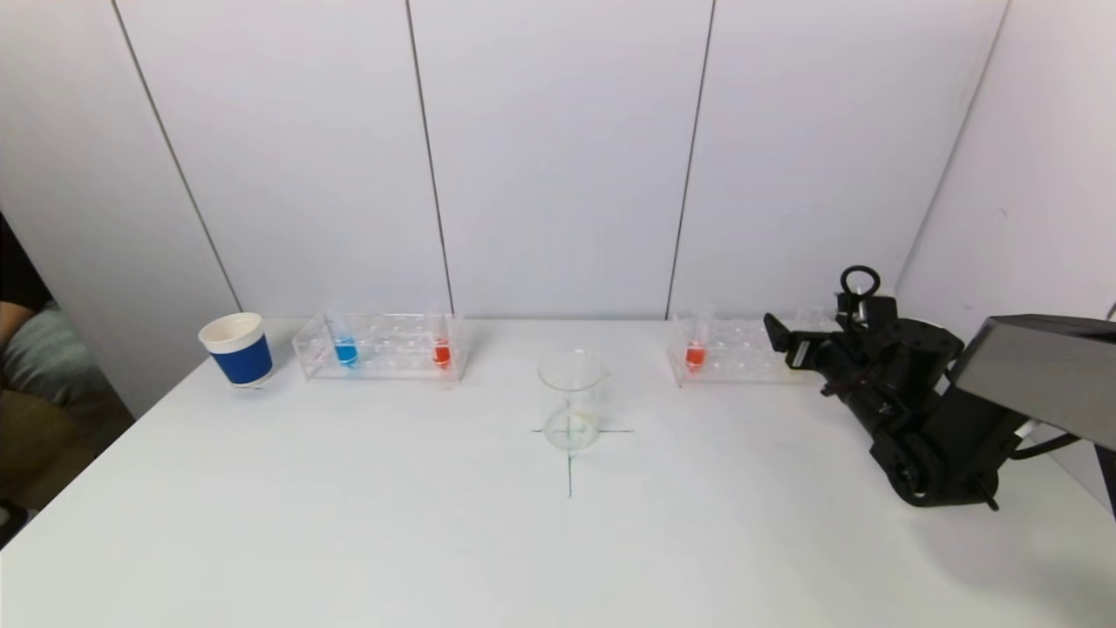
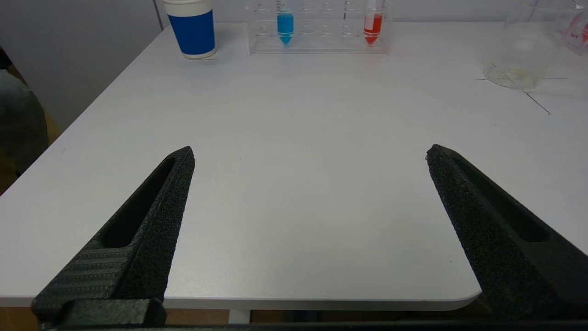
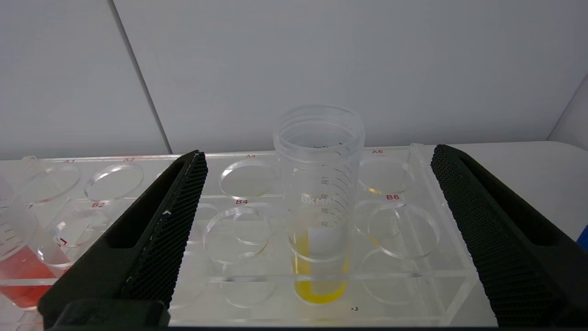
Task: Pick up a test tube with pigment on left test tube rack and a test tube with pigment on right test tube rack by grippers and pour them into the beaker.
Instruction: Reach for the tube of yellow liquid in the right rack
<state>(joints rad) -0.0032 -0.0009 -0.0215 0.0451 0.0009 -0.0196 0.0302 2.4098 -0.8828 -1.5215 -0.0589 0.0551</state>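
Observation:
My right gripper grabs the clear test tube's upper part, just under the test tube's rim (image 3: 319, 179) next, since the rack (image 3: 386, 278) encloses the test tube's lower half.
The left rack (image 1: 384, 365) holds a blue tube (image 1: 345, 350) and a red tube (image 1: 441, 352). The right rack (image 1: 741, 358) holds a red tube (image 1: 695, 354). In the right wrist view a yellow tube (image 3: 319, 216) stands in the rack (image 3: 427, 280), and a red tube (image 3: 18, 266) is off to one side. My right gripper (image 1: 787, 342) is open at the rack's right end, and in its own view (image 3: 318, 151) the yellow tube lines up with the gap, untouched. The glass beaker (image 1: 571, 401) stands mid-table. My left gripper (image 2: 310, 151) is open and empty over the table's near left edge.
A blue and white paper cup (image 1: 237, 349) stands left of the left rack; it also shows in the left wrist view (image 2: 193, 27). A wall of white panels runs close behind both racks. A cross is marked on the table under the beaker.

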